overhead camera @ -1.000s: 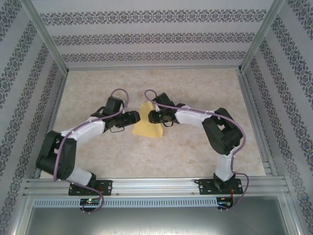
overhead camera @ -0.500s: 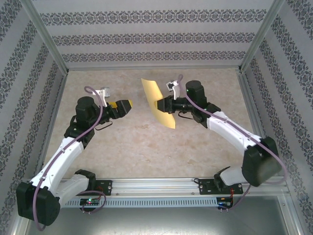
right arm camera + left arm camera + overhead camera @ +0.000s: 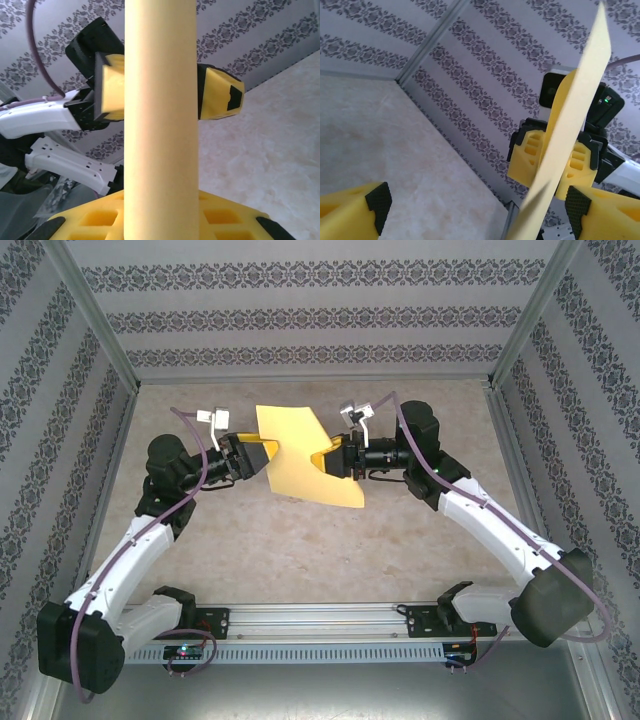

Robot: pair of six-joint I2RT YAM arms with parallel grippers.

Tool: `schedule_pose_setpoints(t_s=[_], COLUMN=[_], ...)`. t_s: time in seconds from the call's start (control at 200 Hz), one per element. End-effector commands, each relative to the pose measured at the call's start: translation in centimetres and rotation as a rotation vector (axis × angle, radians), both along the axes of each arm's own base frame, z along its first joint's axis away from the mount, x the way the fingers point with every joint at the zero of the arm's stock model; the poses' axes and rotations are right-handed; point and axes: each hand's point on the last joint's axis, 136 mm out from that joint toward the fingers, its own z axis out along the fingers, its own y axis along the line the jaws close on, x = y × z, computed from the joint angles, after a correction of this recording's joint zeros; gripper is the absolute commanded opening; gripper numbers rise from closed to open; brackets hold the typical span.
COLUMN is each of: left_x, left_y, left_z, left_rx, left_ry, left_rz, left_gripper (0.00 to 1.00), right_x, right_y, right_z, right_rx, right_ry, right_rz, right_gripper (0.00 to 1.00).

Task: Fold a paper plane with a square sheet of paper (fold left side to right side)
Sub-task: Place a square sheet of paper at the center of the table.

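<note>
My left gripper has the sheet's edge point(image 3: 268, 449) point(image 3: 536, 210) running down between its fingers, so it should close on the sheet's edge now.
The square sheet of paper point(image 3: 298, 455) is yellow-orange and hangs bowed in the air above the floor, a loose sheet rather than a paper plane. My right gripper point(image 3: 327, 458) is shut on its right part; in the right wrist view the sheet point(image 3: 160, 100) rises straight up from my right gripper point(image 3: 160, 222). My left gripper point(image 3: 264, 452) is open, its yellow fingers astride the sheet's left edge. In the left wrist view the sheet point(image 3: 570, 120) slants edge-on between the wide-apart fingertips point(image 3: 377, 202), nearer the right one, with my left gripper point(image 3: 475, 215) not touching it.
The beige marbled floor point(image 3: 300, 550) lies below both raised arms. Patterned walls with metal corner posts point(image 3: 90, 315) enclose it on three sides. The aluminium base rail point(image 3: 320, 618) runs along the near edge.
The left gripper has moved up and is now astride the sheet's left edge. The right gripper has turned the sheet more face-up and moved up.
</note>
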Motion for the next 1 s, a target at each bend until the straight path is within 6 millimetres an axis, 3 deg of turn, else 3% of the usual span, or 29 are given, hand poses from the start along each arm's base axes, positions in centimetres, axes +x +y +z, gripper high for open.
schedule_pose_setpoints(t_s=[0.0, 0.135, 0.215, 0.34, 0.48, 0.58, 0.654, 0.829, 0.994], left_x=[-1.7, -1.8, -1.3, 0.4, 3.0, 4.3, 5.0, 5.5, 5.4], left_y=[-0.8, -1.0, -0.9, -0.5, 0.2, 0.2, 0.1, 0.3, 0.4], left_z=[3.2, 2.9, 1.6, -2.2, -8.9, -14.0, -17.6, -23.8, -25.9], left_rx=[-0.046, -0.032, -0.004, 0.051, 0.14, 0.17, 0.203, 0.269, 0.303], left_ry=[-0.115, -0.105, -0.072, 0.045, 0.245, 0.389, 0.473, 0.597, 0.633], left_rz=[-0.089, -0.087, -0.055, 0.015, 0.108, 0.131, 0.135, 0.147, 0.146], left_gripper=[0.72, 0.25, 0.09, 0.03, 0.0, 0.0, 0.0, 0.0, 0.0], right_x=[-1.1, 0.0, 1.4, 4.6, 7.6, 8.9, 9.1, 9.3, 9.6], right_y=[0.0, -0.4, -1.1, -3.4, -7.2, -9.8, -10.4, -9.2, -6.7], right_z=[2.5, 1.8, 0.5, -3.0, -7.4, -10.7, -12.6, -16.0, -19.8], right_rx=[0.053, 0.03, -0.016, -0.141, -0.281, -0.386, -0.438, -0.397, -0.358], right_ry=[-0.066, -0.059, -0.045, -0.002, 0.064, 0.12, 0.152, 0.274, 0.434], right_rz=[0.038, -0.031, -0.121, -0.34, -0.593, -0.736, -0.763, -0.731, -0.664], right_gripper=[0.27, 0.34, 0.45, 0.67, 0.83, 0.88, 0.88, 0.62, 0.26])
